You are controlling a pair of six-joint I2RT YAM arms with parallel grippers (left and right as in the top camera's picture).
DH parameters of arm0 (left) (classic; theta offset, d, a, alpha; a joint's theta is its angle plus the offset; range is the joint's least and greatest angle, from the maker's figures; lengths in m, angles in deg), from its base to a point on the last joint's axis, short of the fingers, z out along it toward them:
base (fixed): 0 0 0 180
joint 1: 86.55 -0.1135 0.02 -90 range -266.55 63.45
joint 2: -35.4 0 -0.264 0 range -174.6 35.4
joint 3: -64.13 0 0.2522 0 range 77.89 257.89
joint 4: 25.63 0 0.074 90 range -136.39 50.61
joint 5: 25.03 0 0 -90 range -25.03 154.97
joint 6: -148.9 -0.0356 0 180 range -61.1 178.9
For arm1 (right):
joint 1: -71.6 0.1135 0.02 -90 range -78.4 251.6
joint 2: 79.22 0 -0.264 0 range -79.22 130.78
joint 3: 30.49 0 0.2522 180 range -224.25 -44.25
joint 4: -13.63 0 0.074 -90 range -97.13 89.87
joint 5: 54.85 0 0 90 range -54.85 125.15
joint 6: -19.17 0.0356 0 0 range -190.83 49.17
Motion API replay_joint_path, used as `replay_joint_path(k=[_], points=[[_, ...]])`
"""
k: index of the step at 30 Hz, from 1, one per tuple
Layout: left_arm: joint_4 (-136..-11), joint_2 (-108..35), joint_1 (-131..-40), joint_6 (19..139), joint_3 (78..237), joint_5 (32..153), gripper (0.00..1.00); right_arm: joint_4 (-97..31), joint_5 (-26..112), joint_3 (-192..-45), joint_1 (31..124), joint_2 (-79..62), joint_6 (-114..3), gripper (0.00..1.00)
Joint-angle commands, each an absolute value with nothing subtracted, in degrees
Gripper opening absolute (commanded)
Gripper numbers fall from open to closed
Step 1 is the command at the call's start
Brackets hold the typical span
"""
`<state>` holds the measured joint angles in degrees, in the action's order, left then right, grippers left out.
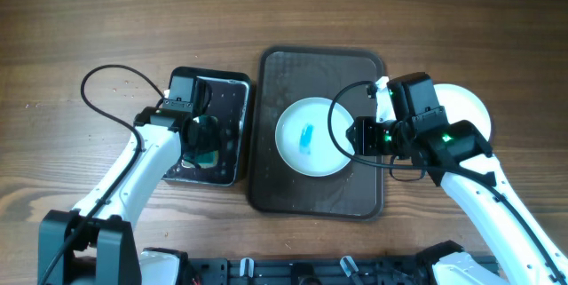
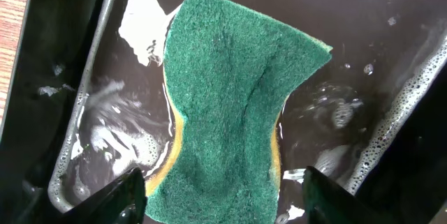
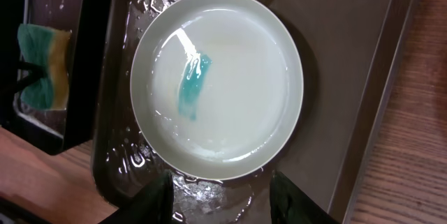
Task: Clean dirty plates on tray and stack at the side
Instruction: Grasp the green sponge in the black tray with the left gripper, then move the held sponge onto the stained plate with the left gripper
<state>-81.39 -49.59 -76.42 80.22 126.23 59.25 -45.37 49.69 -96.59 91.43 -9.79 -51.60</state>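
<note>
The robot's left gripper should next take hold of the green-yellow sponge across its narrow middle [image 1: 206, 142] [image 2: 226, 131], so that the sponge's yellow bottom stays free to wipe the plate.
A white plate [image 1: 311, 137] with a blue smear in its middle lies on the wet dark brown tray [image 1: 266, 174]. In the right wrist view the plate [image 3: 230, 105] fills the centre of the tray [image 3: 349, 56]. My right gripper [image 3: 220, 199] is open and empty, its fingers just off the plate's near rim; overhead it [image 1: 357, 134] sits at the plate's right edge. Another white plate [image 1: 469, 107] lies on the table to the right of the tray, partly hidden by my right arm. My left gripper [image 2: 223, 199] is open, with its fingers on either side of the green-yellow sponge [image 2: 230, 105].
The sponge lies in a smaller black tray [image 1: 232, 90] holding soapy water [image 2: 105, 133], left of the brown tray. The sponge also shows in the right wrist view [image 3: 43, 67]. Wooden table [image 1: 89, 19] lies all around. Arm cables loop over both sides.
</note>
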Motion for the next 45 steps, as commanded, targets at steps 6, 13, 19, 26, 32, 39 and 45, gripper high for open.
replay_joint_path(k=[6,13,19,26,32,39,45], points=[[-73.93,-53.5,-76.29,80.88,121.33,59.38,0.33,-45.41,49.1,-97.18,91.63,-9.42,-51.19,0.45],[-73.72,-53.92,-76.29,80.22,121.59,59.34,0.04,-45.41,47.4,-97.18,91.61,-9.4,-48.91,0.45],[-82.98,-49.3,-76.27,78.74,129.05,59.34,0.04,-44.75,41.98,-97.18,88.46,-9.12,-40.63,0.52],[-89.5,-42.94,-76.27,78.76,136.37,59.36,0.04,-44.05,50.02,-97.18,82.18,-5.01,-50.86,0.51],[-89.87,-41.3,-76.27,78.78,136.59,60.04,0.04,-44.71,56.54,-97.13,81.7,3.36,-60.17,0.52],[-89.89,-41.3,-75.79,78.76,136.63,61.94,0.04,-40.56,56.38,-97.11,81.73,14.07,-59.73,0.46],[-89.85,-41.3,-72.36,78.76,137.9,61.96,0.04,-34.96,54.39,-95.01,84.48,18.42,-55.45,0.31]])
